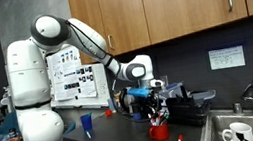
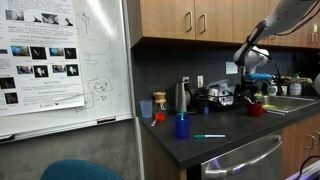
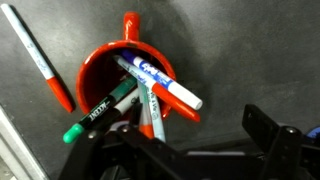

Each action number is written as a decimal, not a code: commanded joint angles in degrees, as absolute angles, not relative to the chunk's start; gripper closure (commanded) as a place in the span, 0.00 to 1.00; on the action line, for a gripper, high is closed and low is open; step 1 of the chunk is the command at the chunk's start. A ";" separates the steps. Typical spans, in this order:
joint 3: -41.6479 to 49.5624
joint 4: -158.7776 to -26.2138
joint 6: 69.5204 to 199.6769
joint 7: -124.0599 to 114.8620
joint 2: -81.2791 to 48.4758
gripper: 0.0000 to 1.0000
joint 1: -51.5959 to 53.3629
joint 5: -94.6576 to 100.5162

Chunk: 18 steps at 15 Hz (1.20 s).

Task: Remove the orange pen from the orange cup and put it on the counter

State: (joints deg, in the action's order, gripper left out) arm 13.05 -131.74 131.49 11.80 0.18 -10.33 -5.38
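Note:
My fingers are on either side of the orange pen's end (image 3: pixel 188 110) at its depth, past the cup's rim, so my gripper needs to close on the orange pen now.
The orange cup (image 3: pixel 100 75) stands on the dark counter (image 3: pixel 250 50) and holds several pens. An orange pen (image 3: pixel 184 108) lies under a white, blue-labelled marker (image 3: pixel 160 82) and pokes over the rim toward my fingers. Another orange-red stick end (image 3: pixel 130 25) shows at the near rim. My gripper (image 3: pixel 195 140) is open and empty just above the cup, which sits left of the gap between the fingers. In both exterior views the gripper (image 1: pixel 150 103) (image 2: pixel 256 88) hangs over the cup (image 1: pixel 159 130) (image 2: pixel 256 108).
A white-bodied pen with a red end (image 3: pixel 40 55) lies on the counter beside the cup. A blue cup (image 1: pixel 86 125) (image 2: pixel 182 126) stands further along, with a green pen (image 2: pixel 210 136) near it. The steel sink (image 1: pixel 216 126) holds a white mug (image 1: pixel 239 132). Appliances stand behind the cup.

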 commanded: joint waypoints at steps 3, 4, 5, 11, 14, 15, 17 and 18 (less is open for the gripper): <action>12.49 -131.69 131.34 11.74 0.21 0.39 -10.81 -5.41; 12.48 -131.69 131.33 11.77 0.22 0.46 -10.80 -5.48; 12.46 -131.70 131.30 11.78 0.26 0.55 -10.79 -5.47; 12.43 -131.09 131.35 11.64 0.12 0.94 -10.78 -5.51; 12.41 -130.96 131.40 11.59 0.17 0.97 -10.77 -5.53; 12.38 -130.91 131.35 11.54 0.22 0.96 -10.74 -5.49; 12.34 -130.75 131.38 11.66 0.32 0.99 -10.71 -5.55; 12.29 -130.76 131.42 11.66 0.50 0.98 -10.68 -5.44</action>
